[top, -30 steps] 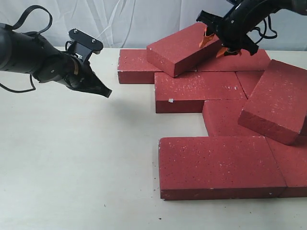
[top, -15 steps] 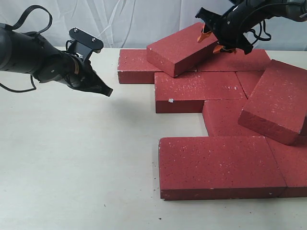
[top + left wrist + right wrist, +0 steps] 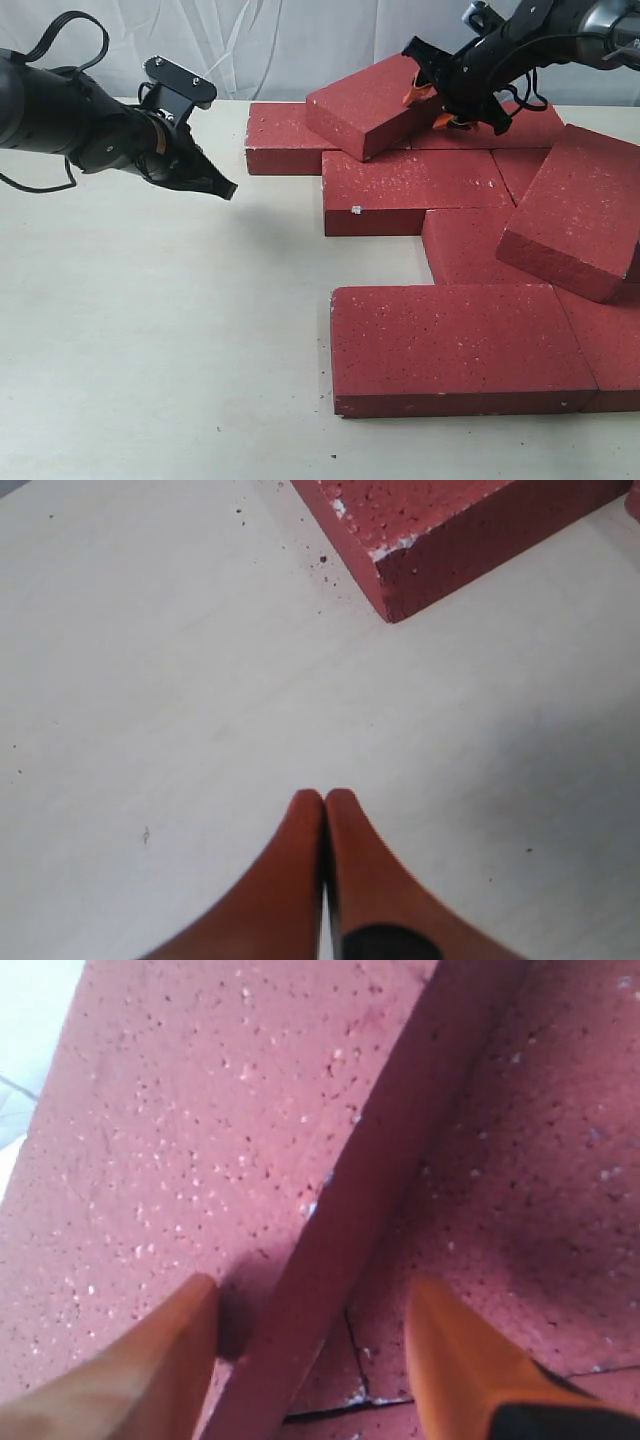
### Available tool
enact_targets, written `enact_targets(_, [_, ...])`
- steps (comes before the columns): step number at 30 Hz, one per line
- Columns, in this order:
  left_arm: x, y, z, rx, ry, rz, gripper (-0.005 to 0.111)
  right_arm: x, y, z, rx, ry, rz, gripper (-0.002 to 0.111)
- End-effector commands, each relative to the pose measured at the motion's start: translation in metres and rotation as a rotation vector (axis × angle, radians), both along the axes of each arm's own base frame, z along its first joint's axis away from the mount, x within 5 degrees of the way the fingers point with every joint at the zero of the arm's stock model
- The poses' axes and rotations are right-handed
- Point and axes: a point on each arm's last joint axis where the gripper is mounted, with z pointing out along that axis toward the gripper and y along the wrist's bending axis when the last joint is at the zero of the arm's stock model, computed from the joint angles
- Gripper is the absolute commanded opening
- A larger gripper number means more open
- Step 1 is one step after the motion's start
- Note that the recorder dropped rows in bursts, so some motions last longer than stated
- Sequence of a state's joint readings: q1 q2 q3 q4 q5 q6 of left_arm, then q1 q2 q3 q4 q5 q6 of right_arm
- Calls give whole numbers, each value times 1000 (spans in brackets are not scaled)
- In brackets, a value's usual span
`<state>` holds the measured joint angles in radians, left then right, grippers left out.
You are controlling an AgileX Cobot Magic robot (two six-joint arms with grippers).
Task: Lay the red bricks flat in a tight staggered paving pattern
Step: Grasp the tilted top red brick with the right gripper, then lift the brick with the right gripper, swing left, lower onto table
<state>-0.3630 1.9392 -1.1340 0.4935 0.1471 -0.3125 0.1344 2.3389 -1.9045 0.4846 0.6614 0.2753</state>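
Note:
I should grab the tilted back brick (image 3: pixel 360 110) by its raised edge (image 3: pixel 425 92) with my right gripper next, to lay the brick flat in the paving pattern.
Several red bricks lie flat in rows on the right half of the table, such as the nearest one (image 3: pixel 455 345). One tilted brick (image 3: pixel 375 100) leans on the back row, and a second tilted brick (image 3: pixel 575 210) rests at the right. My right gripper (image 3: pixel 438 98) is open, its orange fingers straddling the right-hand edge of the tilted back brick (image 3: pixel 250 1150); one finger (image 3: pixel 150 1360) is over its top face, the other (image 3: pixel 470 1370) beyond its edge. My left gripper (image 3: pixel 225 188) is shut and empty, hovering over bare table left of the bricks (image 3: pixel 325 798).
A corner of a flat brick (image 3: pixel 440 540) shows ahead of the left gripper in its wrist view. The cream table (image 3: pixel 150 330) stretches left and front. A white curtain (image 3: pixel 280 40) hangs behind the table.
My right gripper has shifted left and down along the right-hand edge of the tilted back brick, now straddling it. The left arm has held still.

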Motion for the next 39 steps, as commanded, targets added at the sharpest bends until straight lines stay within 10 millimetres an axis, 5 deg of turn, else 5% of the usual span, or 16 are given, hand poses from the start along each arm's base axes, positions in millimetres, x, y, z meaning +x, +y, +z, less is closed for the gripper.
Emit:
enact_targets(1, [0, 0, 4, -15, -15, 1, 0, 3, -3, -3, -6, -17, -6, 50])
enact_targets(4, [0, 0, 3, -15, -14, 0, 0, 3, -3, -2, -10, -22, 0, 36])
enact_targets(8, [0, 0, 3, -17, -15, 0, 0, 3, -3, 4, -9, -34, 1, 0])
enact_targets(17, [0, 0, 3, -19, -18, -2, 0, -3, -3, 23, -30, -45, 53, 0])
enact_targets(25, [0, 3, 3, -8, -9, 6, 0, -20, -2, 78, -48, -111, 138, 0])
enact_targets(32, [4, 40, 12, 35, 32, 126, 0, -49, 1, 117, -87, -101, 350, 0])
enact_targets(39, [-9, 96, 25, -24, -8, 266, 0, -64, 23, 121, -59, -139, 640, 0])
